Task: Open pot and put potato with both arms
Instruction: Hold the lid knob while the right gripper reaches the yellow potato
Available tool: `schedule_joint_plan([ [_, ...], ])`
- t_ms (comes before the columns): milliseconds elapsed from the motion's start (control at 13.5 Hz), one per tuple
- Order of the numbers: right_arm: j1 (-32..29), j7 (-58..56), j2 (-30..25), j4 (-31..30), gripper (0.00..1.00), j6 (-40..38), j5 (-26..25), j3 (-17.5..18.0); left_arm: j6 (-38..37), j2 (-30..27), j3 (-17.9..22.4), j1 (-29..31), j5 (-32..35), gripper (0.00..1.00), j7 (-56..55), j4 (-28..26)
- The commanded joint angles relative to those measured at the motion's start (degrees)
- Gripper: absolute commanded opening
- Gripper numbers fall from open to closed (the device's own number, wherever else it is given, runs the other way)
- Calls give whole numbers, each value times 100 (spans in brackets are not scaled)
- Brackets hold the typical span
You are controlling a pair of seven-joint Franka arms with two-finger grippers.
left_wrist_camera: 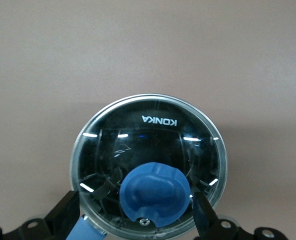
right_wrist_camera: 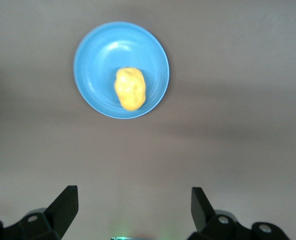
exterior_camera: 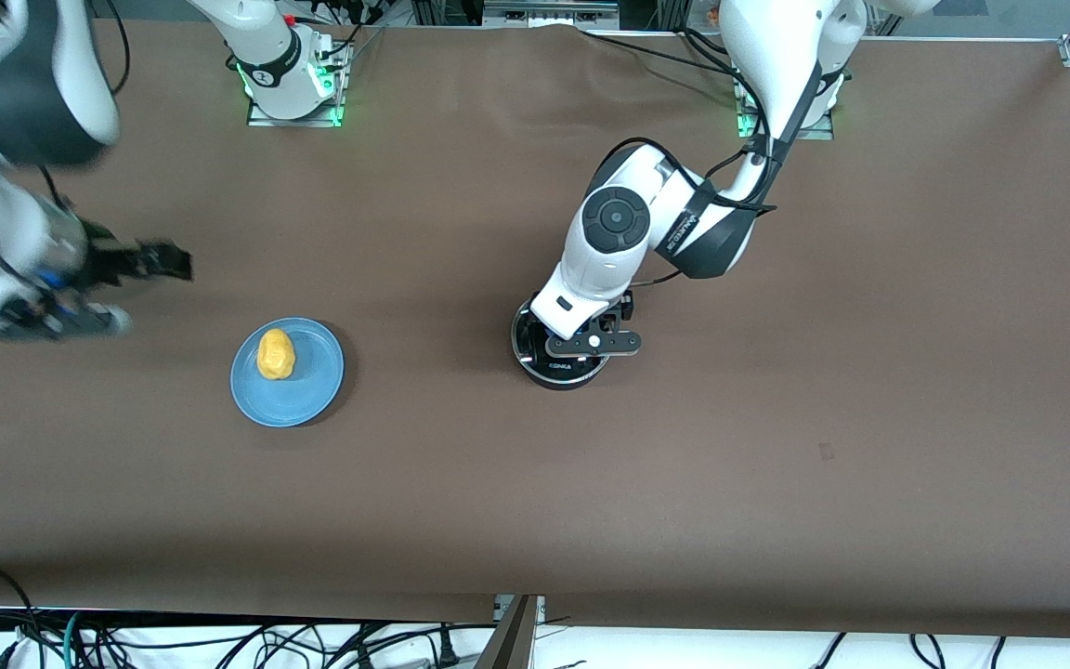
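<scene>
The left gripper isn't ready to close on the blue knob [left_wrist_camera: 155, 192] on the glass lid [left_wrist_camera: 150, 135] and will move down first: its fingers stop above the knob in the left wrist view, so closing now would miss.
The black pot [exterior_camera: 565, 372] stands mid-table with its clear glass lid [left_wrist_camera: 150, 135] on. My left gripper [exterior_camera: 588, 342] hangs low over the lid, open. In the left wrist view [left_wrist_camera: 136, 212] its fingers [left_wrist_camera: 67, 214] stand on either side of the blue knob [left_wrist_camera: 155, 192] without touching it. A stub of the blue handle [left_wrist_camera: 84, 230] shows at the pot's edge. The yellow potato [exterior_camera: 276, 354] lies on a blue plate [exterior_camera: 317, 376] toward the right arm's end. My right gripper [exterior_camera: 159, 262] is open and empty, up in the air beside the plate, with the potato [right_wrist_camera: 130, 88] ahead of it.
The blue plate [right_wrist_camera: 95, 60] is the only other object on the brown table. The arm bases stand along the table edge farthest from the front camera. Cables hang under the edge nearest to it.
</scene>
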Motion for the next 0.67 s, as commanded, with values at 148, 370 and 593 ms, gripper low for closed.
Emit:
schedule_joint_plan([
  [148, 30, 80, 180, -930, 100, 1413, -33, 28, 186, 238, 57, -186, 3, 100, -60, 140],
  [370, 30, 124, 171, -2259, 100, 3102, -33, 37, 195, 273, 48, -195, 11, 100, -60, 123],
  [593, 48, 133, 372, -2833, 100, 4063, -33, 45, 212, 282, 48, -195, 47, 100, -69, 114],
])
